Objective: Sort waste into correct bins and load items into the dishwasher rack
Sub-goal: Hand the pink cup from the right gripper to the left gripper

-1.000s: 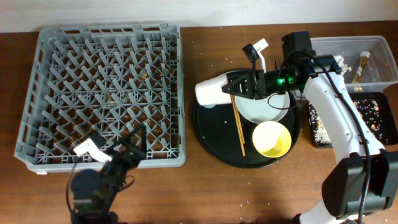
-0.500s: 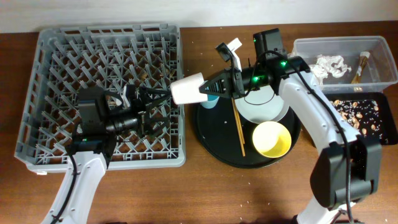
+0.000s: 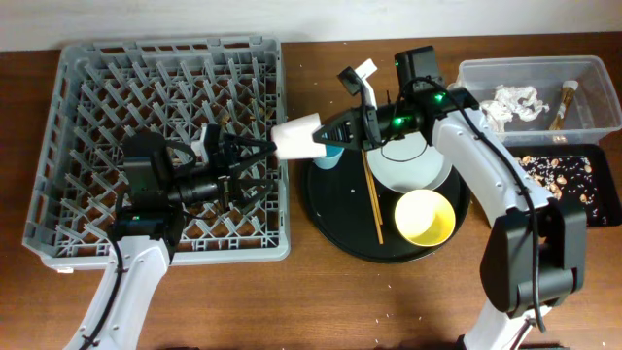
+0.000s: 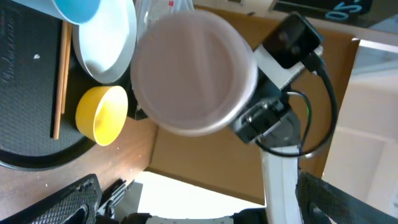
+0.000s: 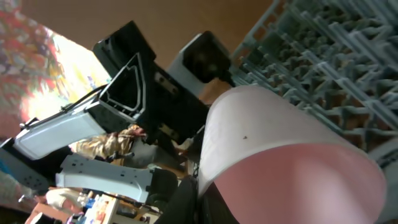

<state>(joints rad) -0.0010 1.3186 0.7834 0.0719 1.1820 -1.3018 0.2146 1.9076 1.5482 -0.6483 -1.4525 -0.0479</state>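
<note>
The left gripper should next grab the pink-white cup around its base end (image 3: 282, 140). The cup's rim then stays free, so the cup can be loaded with its opening down into the rack (image 3: 117, 87).
My right gripper (image 3: 332, 137) is shut on the rim of the pink-white cup (image 3: 299, 139) and holds it sideways in the air, base to the left, just past the right edge of the dishwasher rack (image 3: 117, 87). My left gripper (image 3: 257, 165) is open over the rack's right side, facing the cup's base and just short of it. In the left wrist view the cup's base (image 4: 194, 71) fills the middle, ahead of my spread fingers (image 4: 68, 199). In the right wrist view the cup (image 5: 292, 155) hides most of what lies ahead. The blue cup (image 3: 330, 157) sits under the held cup.
The round black tray (image 3: 335, 219) holds the blue cup, the grey-white plate (image 3: 413, 165), the yellow bowl (image 3: 425, 216) and chopsticks (image 3: 373, 199). At far right the clear tub (image 3: 583, 70) holds napkins and a wrapper stick; the black tray (image 3: 610, 209) holds food scraps.
My left arm came up from the table's front to over the rack and turned toward the cup. My right arm carried the cup left off the round tray.
</note>
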